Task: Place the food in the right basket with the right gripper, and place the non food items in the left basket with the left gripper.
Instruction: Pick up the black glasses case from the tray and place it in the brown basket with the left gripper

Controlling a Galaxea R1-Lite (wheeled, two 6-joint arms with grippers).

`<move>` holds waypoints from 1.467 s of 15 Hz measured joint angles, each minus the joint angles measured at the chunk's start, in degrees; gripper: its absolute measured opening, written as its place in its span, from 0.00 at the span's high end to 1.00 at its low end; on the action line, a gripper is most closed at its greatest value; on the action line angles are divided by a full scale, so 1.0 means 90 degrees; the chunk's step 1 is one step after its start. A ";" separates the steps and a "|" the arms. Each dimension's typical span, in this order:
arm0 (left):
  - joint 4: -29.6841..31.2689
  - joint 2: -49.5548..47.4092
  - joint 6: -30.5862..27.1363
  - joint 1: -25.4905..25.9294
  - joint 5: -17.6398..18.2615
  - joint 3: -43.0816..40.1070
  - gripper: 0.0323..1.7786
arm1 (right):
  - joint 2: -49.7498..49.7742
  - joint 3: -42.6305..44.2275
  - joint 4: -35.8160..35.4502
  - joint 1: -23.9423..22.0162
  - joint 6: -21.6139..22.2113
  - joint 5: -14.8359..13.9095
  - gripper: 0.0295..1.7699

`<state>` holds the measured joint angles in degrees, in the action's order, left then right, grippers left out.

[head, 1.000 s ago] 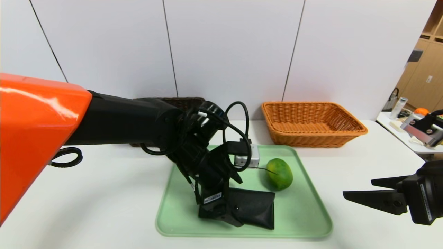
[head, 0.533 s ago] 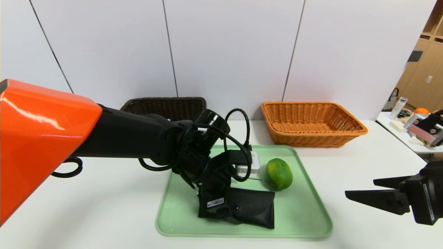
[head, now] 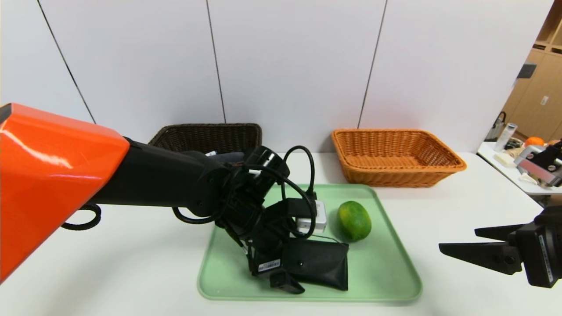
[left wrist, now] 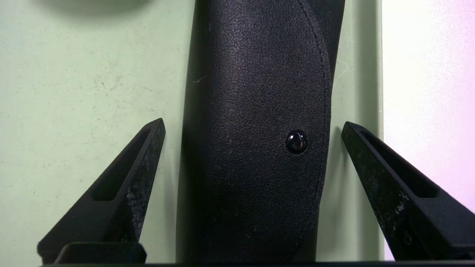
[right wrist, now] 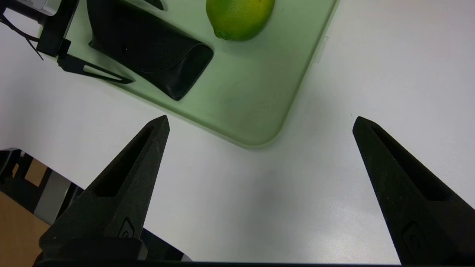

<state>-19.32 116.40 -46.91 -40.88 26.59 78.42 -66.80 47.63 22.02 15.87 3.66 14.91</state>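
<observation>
My left gripper grabs the black pouch by its middle [head: 298, 269] beside the snap button next, to put this non food item in the dark brown basket [head: 206, 136].
A flat black pouch [head: 320, 263] [left wrist: 256, 111] lies near the front of a pale green tray [head: 386, 272]. My left gripper [head: 283, 270] [left wrist: 253, 124] is down over the pouch's left end. It is open, with one finger on each side of the pouch and apart from it. The green citrus fruit [head: 354, 220] [right wrist: 239, 16] sits on the tray behind the pouch. My right gripper [head: 457, 238] [right wrist: 260, 119] hovers open and empty over bare table, right of the tray. The orange-tan right basket [head: 397, 156] and dark brown left basket [head: 206, 136] stand at the back.
My left arm hides only the front part of the dark basket; a grey roll [head: 230, 156] and a white bit [head: 210, 153] show inside. A side table with clutter [head: 527, 162] stands at the far right. The table's front edge [right wrist: 48, 155] runs close below my right gripper.
My left arm has dropped lower, bringing its open fingers down around the pouch and uncovering the dark basket behind it. The right gripper has barely moved.
</observation>
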 joint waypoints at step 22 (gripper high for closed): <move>-0.0020 0.0083 0.0389 0.0009 0.0019 0.0042 0.25 | 0.0011 0.0000 -0.0019 0.0000 0.0000 0.0000 0.03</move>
<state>-19.50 117.14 -43.41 -40.79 26.76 78.80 -66.71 47.63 21.85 15.87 3.66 14.91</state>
